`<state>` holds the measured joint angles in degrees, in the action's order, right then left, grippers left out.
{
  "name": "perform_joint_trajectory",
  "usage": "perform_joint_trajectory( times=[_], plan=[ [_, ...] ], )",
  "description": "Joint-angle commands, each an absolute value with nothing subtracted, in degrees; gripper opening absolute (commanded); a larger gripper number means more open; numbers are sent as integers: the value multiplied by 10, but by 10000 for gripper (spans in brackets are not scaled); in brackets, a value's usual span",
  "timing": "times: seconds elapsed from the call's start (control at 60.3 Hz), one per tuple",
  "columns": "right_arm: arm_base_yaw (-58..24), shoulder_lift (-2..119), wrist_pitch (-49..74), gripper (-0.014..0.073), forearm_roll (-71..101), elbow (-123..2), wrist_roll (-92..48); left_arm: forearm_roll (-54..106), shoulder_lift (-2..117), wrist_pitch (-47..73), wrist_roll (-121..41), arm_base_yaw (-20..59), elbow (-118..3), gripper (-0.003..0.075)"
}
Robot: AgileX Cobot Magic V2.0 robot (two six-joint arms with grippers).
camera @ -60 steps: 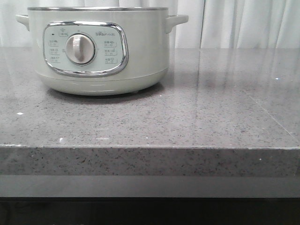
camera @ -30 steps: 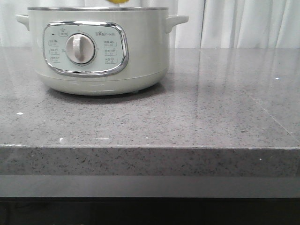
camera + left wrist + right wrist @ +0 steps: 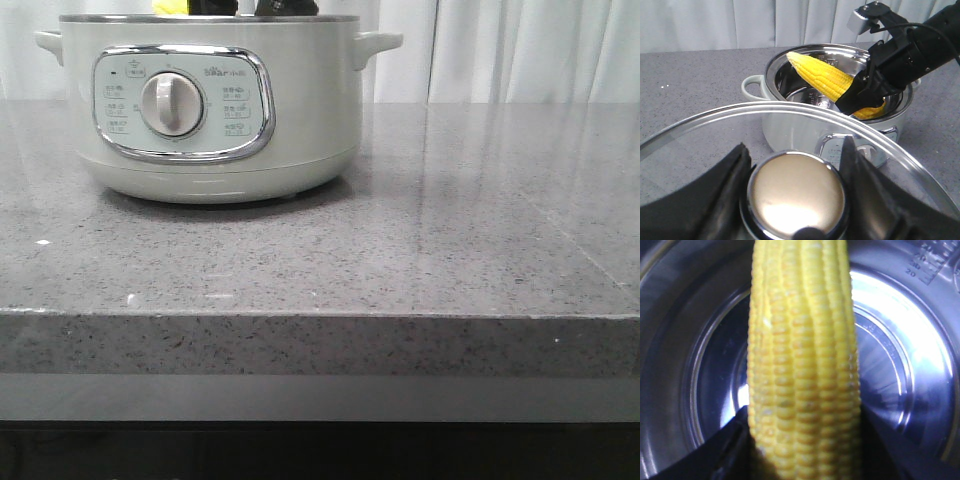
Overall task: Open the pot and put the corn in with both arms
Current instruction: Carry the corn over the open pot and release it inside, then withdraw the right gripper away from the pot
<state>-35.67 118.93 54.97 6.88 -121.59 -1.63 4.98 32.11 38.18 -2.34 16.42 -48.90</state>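
Note:
The yellow corn (image 3: 802,365) reaches down behind the pot's steel rim, over the shiny bowl (image 3: 900,365), and would stay inside, so it is now time for my right gripper to open.
The pale grey-green pot (image 3: 300,110) stands open on the counter at the back left; it also shows in the left wrist view (image 3: 790,127). My right gripper (image 3: 860,100) is shut on the yellow corn (image 3: 825,77) and holds it tilted over the pot's steel rim, the tip pointing up. In the right wrist view the corn (image 3: 802,365) hangs over the shiny steel bowl (image 3: 900,365). In the front view only a bit of the corn (image 3: 167,7) and dark gripper parts show above the rim. My left gripper (image 3: 796,192) is shut on the lid's metal knob (image 3: 796,187), holding the glass lid (image 3: 700,135) away from the pot.
The grey speckled stone counter (image 3: 450,240) runs right and forward of the pot to a front edge (image 3: 320,318). White curtains (image 3: 520,50) hang behind.
The corn and the right gripper have come down toward the pot's rim and moved left; a second ago neither showed in the front view. The pot has not moved.

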Motion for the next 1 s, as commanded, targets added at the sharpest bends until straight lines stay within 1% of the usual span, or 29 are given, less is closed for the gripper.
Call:
perform_joint_trajectory(
  times=[0.0,0.083,0.182,0.249,0.282,0.464,0.713,0.846,0.978],
  plan=[
    [-355,1154,532,323,56,-1232,-20,59,320,291,-19,163,-510,229],
    [-355,1154,536,395,50,-1232,-20,59,320,291,-19,163,-510,229],
    [-355,1153,536,511,50,-1232,-20,59,320,291,-19,163,-510,229],
    [-355,1151,535,566,50,-1232,-20,59,320,291,-19,163,-510,229],
    [-355,1150,535,579,50,-1233,-20,59,320,291,-19,163,-510,229],
    [-355,1121,539,582,62,-1233,-10,59,320,291,-19,163,-510,229],
    [-355,1037,556,582,65,-1221,-10,58,320,285,-19,163,-510,229],
    [-355,976,517,582,64,-1163,-10,58,320,285,-19,163,-510,229],
    [-354,907,460,582,64,-1065,-10,58,320,285,-19,163,-510,229]
  ],
)
